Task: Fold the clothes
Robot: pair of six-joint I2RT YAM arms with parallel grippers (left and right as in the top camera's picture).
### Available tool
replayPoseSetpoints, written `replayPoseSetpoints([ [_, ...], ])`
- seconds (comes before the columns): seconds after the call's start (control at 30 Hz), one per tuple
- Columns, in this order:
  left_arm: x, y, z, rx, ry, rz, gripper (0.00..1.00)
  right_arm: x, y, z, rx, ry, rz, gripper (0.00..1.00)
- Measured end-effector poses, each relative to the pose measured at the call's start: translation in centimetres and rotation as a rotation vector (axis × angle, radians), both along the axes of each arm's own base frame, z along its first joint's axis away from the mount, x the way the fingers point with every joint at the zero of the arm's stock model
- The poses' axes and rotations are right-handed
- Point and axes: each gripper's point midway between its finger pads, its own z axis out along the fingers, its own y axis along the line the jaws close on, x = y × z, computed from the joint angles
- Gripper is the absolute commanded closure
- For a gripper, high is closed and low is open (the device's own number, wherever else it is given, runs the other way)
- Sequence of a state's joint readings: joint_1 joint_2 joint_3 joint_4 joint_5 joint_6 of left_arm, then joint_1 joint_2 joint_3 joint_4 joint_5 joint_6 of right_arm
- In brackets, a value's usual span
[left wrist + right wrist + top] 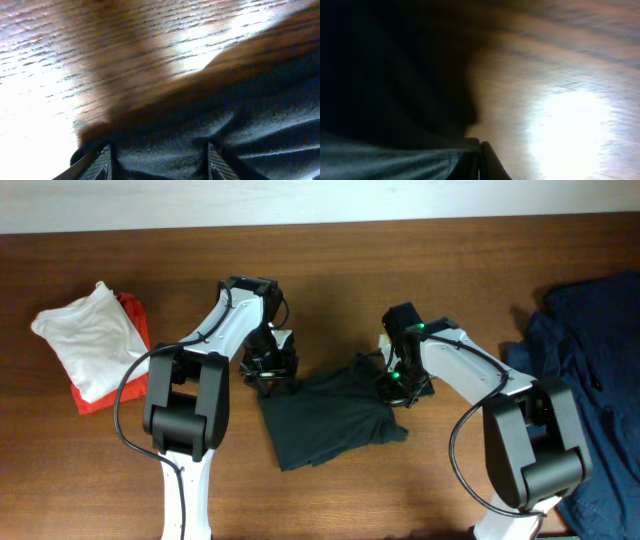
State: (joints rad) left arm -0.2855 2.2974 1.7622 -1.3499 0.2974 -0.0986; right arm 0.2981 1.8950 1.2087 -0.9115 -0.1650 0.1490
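The dark grey garment (pixel 330 418) needs to be carried over to the white cloth and laid there, so my left gripper should grab it next by its outward corner, the one farthest from my base.
A dark grey garment (pixel 330 418) lies crumpled in the middle of the table. My left gripper (pixel 268 376) is at its upper left corner. In the left wrist view its fingers (pixel 161 162) are spread apart, with the dark fabric (pixel 250 125) lying between and below them. My right gripper (pixel 396 388) is at the garment's upper right edge. In the right wrist view its fingers (pixel 480 161) are pressed together on a fold of the garment (pixel 395 160).
A white cloth (pixel 88 338) lies on a red one (pixel 132 315) at the far left. A heap of blue clothes (pixel 590 370) fills the right edge. Bare wood table (pixel 100 470) surrounds the garment.
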Motion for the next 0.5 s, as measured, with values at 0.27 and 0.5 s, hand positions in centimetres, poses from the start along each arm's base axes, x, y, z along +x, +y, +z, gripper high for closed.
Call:
replayPoseSetpoints([
  [0.27, -0.5, 0.2, 0.1, 0.013, 0.021, -0.004, 0.42, -1.9, -3.7, 1.4, -0.116, 0.123, -0.109, 0.66],
  [0.5, -1.0, 0.6, 0.0, 0.031, 0.043, -0.008, 0.42, -2.5, -0.6, 9.6, 0.097, 0.079, -0.062, 0.66],
])
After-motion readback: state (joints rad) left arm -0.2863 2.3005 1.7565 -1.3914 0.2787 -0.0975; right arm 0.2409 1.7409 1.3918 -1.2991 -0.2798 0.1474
